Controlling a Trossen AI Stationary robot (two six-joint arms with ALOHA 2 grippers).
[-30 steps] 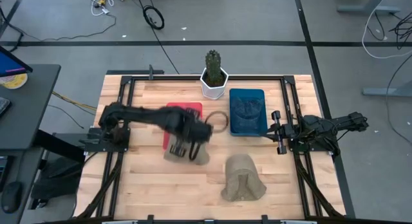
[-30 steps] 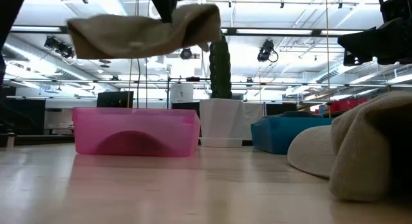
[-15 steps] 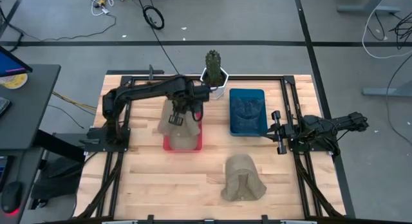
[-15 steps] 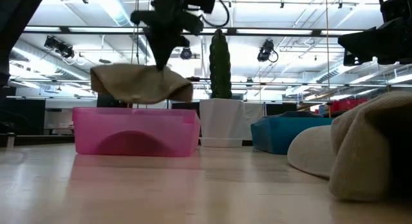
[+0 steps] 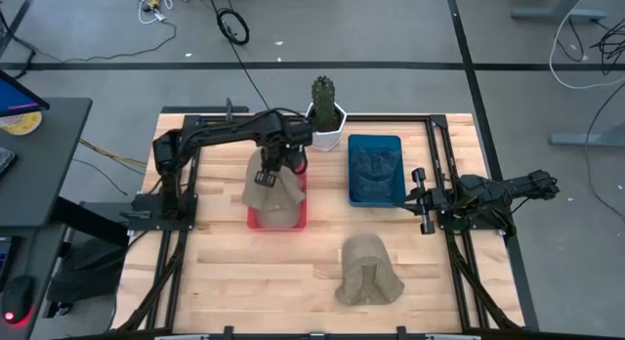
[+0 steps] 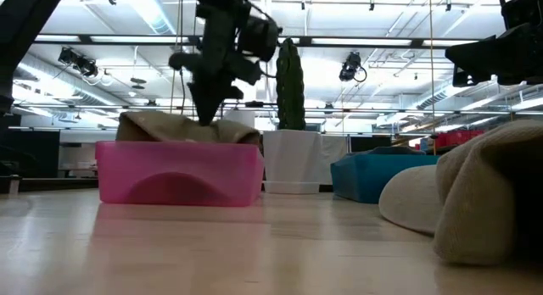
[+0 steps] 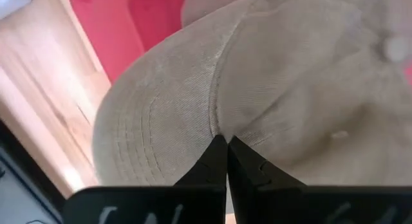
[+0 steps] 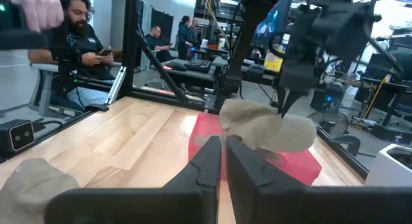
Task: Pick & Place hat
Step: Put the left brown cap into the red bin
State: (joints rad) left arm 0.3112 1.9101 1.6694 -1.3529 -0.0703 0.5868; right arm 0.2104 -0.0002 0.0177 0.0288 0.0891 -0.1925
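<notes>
The beige cap's brim [image 5: 252,194] juts past the pink bin's rim [image 5: 250,220]. My left gripper needs to lower the cap inside before releasing the cap.
A beige cap [image 5: 274,195] hangs from my left gripper [image 5: 266,174] over the pink bin [image 5: 281,223]. In the low view the cap [image 6: 170,125] sags onto the top of the bin [image 6: 178,172], with the shut gripper [image 6: 206,119] pointing down into it. A second beige cap [image 5: 369,272] rests crown-up on the near part of the table. My right gripper [image 5: 422,199] waits shut at the table's right edge, touching nothing. My left gripper [image 7: 222,141] pinches the cap at the seam where brim meets crown [image 7: 215,124], between its two shut fingers. It comes from above, pointing down. The cap droops on both sides of the fingers, and its lower part lies in the pink bin.
A blue bin [image 5: 376,169] with dark contents stands right of the pink bin. A cactus in a white pot [image 5: 325,113] stands at the far edge, close to my left arm. In the right wrist view, people [image 8: 77,31] sit beyond the table.
My left gripper carried the cap from the near side of the pink bin toward the far edge, over the bin, then down. The cap went from hanging high and clear to sagging onto the bin. The fingers stayed shut on it.
</notes>
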